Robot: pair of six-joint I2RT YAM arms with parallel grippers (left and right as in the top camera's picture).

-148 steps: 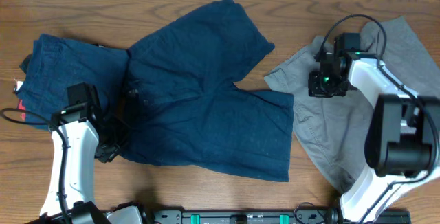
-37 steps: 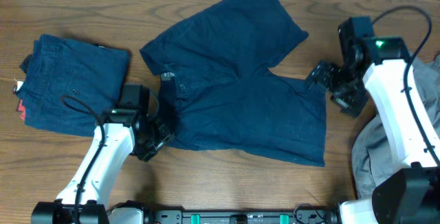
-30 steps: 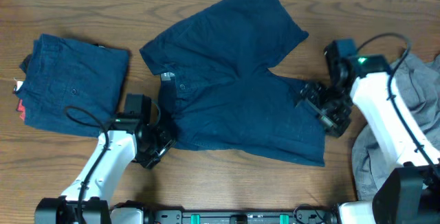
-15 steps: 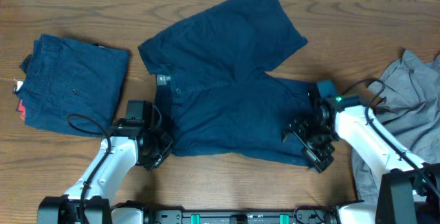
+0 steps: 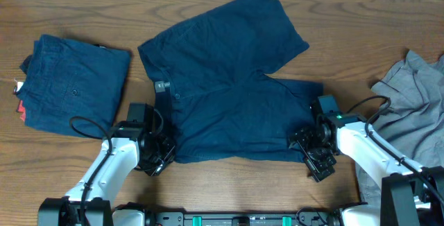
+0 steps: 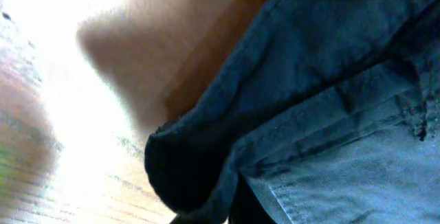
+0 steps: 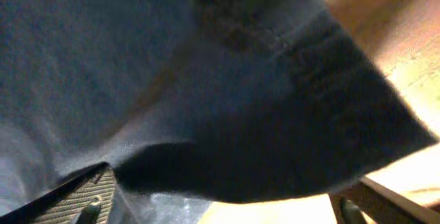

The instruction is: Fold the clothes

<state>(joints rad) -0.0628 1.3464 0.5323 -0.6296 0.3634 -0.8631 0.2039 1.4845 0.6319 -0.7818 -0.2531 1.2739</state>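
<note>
Next, my right gripper grips the navy-blue shorts' front leg at its hem corner point(image 5: 304, 155) point(image 7: 239, 183) to fold that leg over the other.
Navy-blue shorts point(image 5: 229, 94) lie spread flat mid-table, waistband to the left and legs to the right. My left gripper point(image 5: 161, 159) is at their front-left waistband corner and is shut on that edge; the left wrist view shows the dark fabric point(image 6: 323, 114) pinched at the gripper point(image 6: 227, 216). My right gripper point(image 5: 310, 151) sits over the front leg's hem corner. Its fingers point(image 7: 79, 200) stand wide apart with the hem fabric point(image 7: 227, 114) lying between them. A second pair of navy shorts point(image 5: 73, 87), folded, lies at the left with a red-and-white label point(image 5: 19, 108).
A crumpled grey garment point(image 5: 409, 108) lies at the right edge beside my right arm. Bare wooden table point(image 5: 229, 184) shows along the front between both arms. The table's far edge runs just behind the shorts.
My left gripper has shut on the waistband corner. My right arm has swung from the far right of the shorts toward the front, onto the lower leg's hem corner.
</note>
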